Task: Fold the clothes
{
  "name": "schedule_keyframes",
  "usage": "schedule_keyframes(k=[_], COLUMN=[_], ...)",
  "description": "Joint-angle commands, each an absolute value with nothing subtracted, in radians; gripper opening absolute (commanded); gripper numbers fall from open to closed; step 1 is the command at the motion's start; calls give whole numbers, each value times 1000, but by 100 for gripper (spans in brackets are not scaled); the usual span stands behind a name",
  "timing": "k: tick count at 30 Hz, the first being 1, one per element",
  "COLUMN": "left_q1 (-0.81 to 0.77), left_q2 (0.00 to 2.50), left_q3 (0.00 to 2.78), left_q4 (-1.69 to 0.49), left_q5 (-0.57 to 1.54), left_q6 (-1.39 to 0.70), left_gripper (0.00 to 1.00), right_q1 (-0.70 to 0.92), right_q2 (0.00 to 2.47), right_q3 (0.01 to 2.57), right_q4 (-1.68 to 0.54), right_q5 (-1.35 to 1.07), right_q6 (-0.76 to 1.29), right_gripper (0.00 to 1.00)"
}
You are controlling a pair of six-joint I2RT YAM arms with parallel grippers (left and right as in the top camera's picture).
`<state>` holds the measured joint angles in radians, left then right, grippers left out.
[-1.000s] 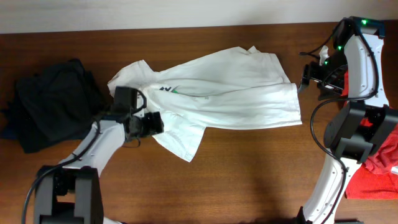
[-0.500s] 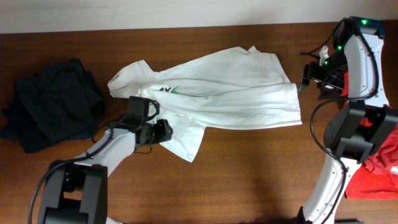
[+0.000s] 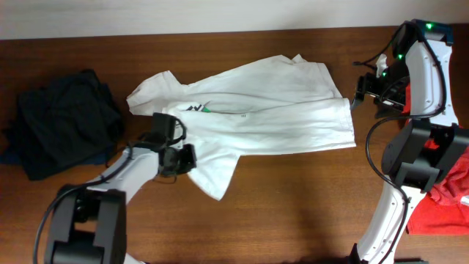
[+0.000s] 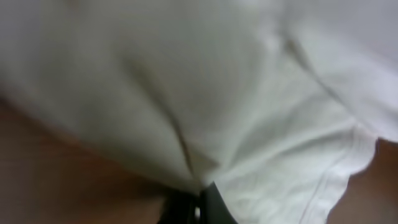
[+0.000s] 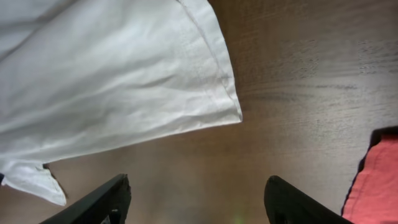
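My right gripper grabs the white T-shirt (image 3: 271, 110) by its hem corner (image 3: 352, 144) next, opposite my left gripper's pinch, to spread the T-shirt for folding.
A white T-shirt (image 3: 271, 110) with a small green chest mark lies crumpled across the middle of the wooden table (image 3: 293, 213). My left gripper (image 3: 183, 158) sits at the shirt's lower left flap. It is shut on a pinched fold of white fabric (image 4: 205, 124), and the dark fingertips (image 4: 214, 202) just show at the bottom of the left wrist view. My right gripper (image 3: 359, 92) hovers open beyond the shirt's right edge. The hem corner (image 5: 217, 93) lies ahead of the right gripper (image 5: 196, 186), with bare wood between the fingers.
A heap of black clothes (image 3: 62, 128) lies at the left end of the table. A red-orange garment (image 3: 447, 198) lies at the right edge by the right arm's base, and its corner (image 5: 376, 180) shows in the right wrist view.
My left gripper moved right onto the shirt's lower flap and shut on it. The flap's bottom corner has shifted slightly left and down. The right arm has not moved.
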<state>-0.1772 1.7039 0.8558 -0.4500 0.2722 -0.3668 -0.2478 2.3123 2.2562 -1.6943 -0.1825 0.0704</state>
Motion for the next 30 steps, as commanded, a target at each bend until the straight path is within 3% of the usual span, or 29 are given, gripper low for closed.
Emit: schedule_keyframes(k=[1,7,15,24,30], left_q1=[-102,-56,-56,-56,-56], left_q2=[1578,1435,1421,1421,1421], left_q3=[924,937,934,934,934], left_q4=[-586,-748,-964,-970,-964], left_q5=[248,247,239,239,239], left_q6=[-356,-323,-274,-274,-274], left_gripper=[0,0,0,0,0], right_q1=[-247,-264,-282,-282,-282], right_q2=[2299,2299,2299,2299,2299], right_q3=[2177,1984,1856,1692,1615], right_q4=[-1699,-1674,-1622,-1473,-1336], right_q5=[-196,-197,-268,-323,-327], right_q6=[59,59,60,95,94], right_gripper=[74,74,71,65,48])
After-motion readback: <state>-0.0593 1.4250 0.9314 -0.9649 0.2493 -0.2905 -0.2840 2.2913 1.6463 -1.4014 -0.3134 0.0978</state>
